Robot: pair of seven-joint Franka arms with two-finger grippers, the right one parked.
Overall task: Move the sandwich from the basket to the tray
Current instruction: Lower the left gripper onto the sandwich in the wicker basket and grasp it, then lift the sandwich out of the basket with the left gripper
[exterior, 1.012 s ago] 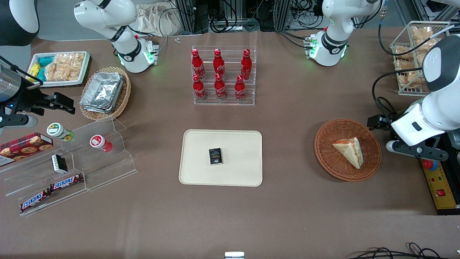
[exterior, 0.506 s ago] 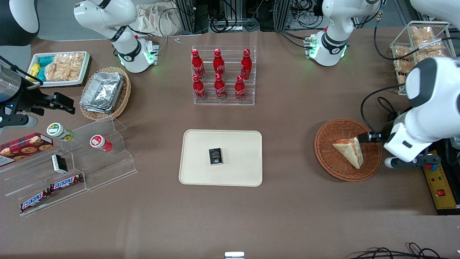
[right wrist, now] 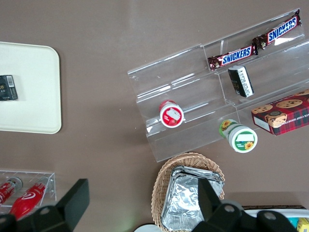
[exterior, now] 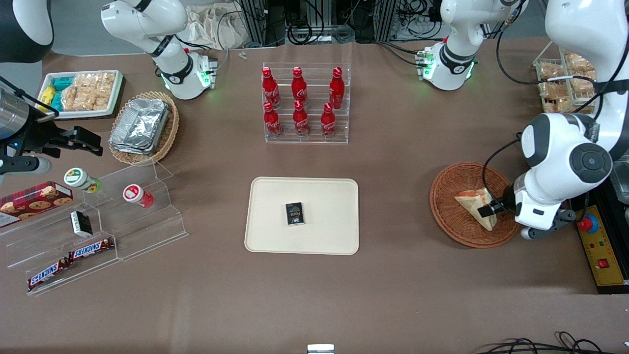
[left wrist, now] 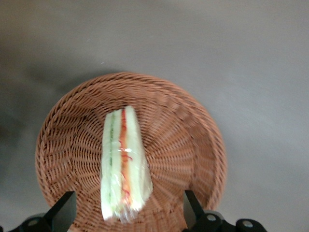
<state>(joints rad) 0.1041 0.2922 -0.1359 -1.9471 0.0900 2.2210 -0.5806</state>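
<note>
Next, my left gripper will take hold of the sandwich by its end with the bunched plastic wrap (left wrist: 124,205) to set it on the tray.
The sandwich (exterior: 472,202), a pale bread wedge with red-orange and green filling, lies in the round reddish-brown wicker basket (exterior: 449,221) toward the working arm's end of the table. My left gripper (exterior: 489,209) hovers just above the sandwich, over the basket. In the left wrist view the gripper (left wrist: 128,198) is open, its two dark fingers (left wrist: 65,212) standing wide to either side of the sandwich (left wrist: 123,159) without touching it; the basket (left wrist: 193,145) surrounds it. The cream-beige tray (exterior: 324,238) lies at the table's middle.
A small black packet (exterior: 295,214) lies on the tray. A clear rack of red bottles (exterior: 304,105) stands farther from the front camera than the tray. A wire rack of snacks (exterior: 560,78) and a yellow control box (exterior: 602,255) sit near the working arm.
My left gripper has moved down and now hovers over the sandwich. The sandwich and basket have not moved.
</note>
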